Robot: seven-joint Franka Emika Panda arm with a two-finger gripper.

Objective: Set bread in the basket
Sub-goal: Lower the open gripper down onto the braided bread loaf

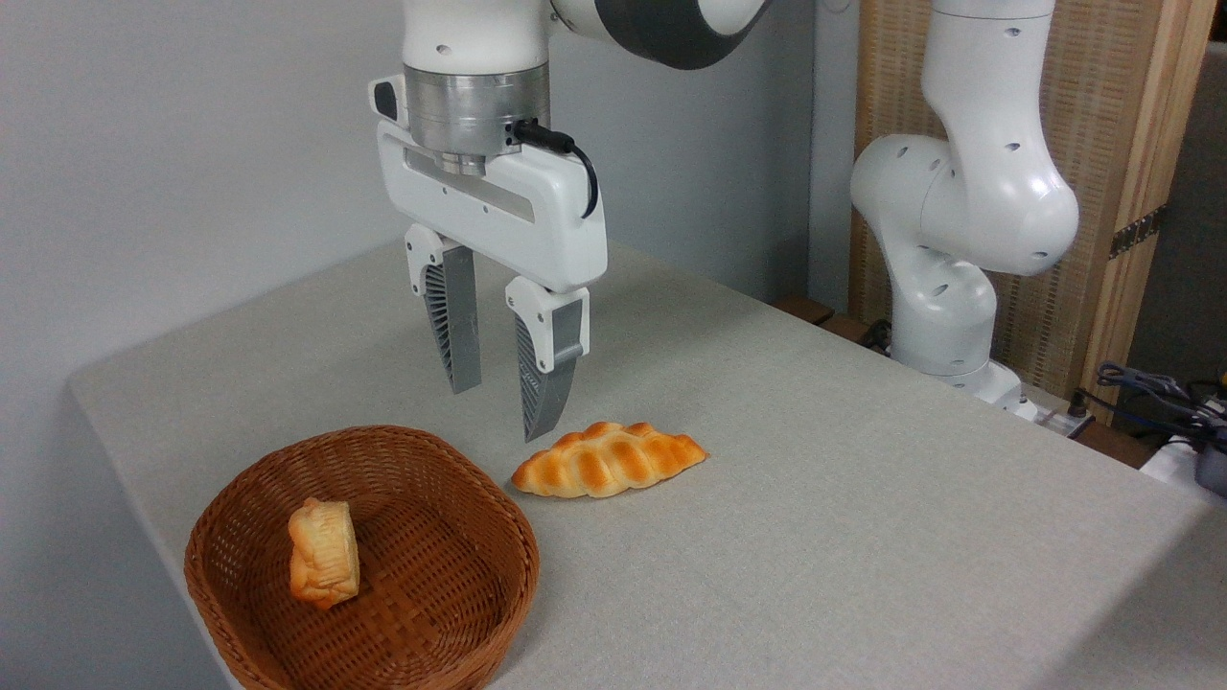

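The robot should next grab the bread across its plump middle (610,460) with its gripper, so that the bread can go into the basket (436,613).
The braided golden-orange bread (610,460) lies flat on the grey table, just right of the basket. The round brown wicker basket (436,613) stands at the front left of the table, its rim almost touching the loaf's left tip. My gripper (498,414) hangs open above the table, behind the loaf's left end and above the basket's far rim. Nothing is between its grey ribbed fingers (549,383), and the fingertips stay clear of the bread.
A small pale pastry chunk (324,552) leans inside the basket on its left side. The arm's white base (944,316) stands at the table's back right, with cables (1150,388) beyond. The table's left edge runs close to the basket.
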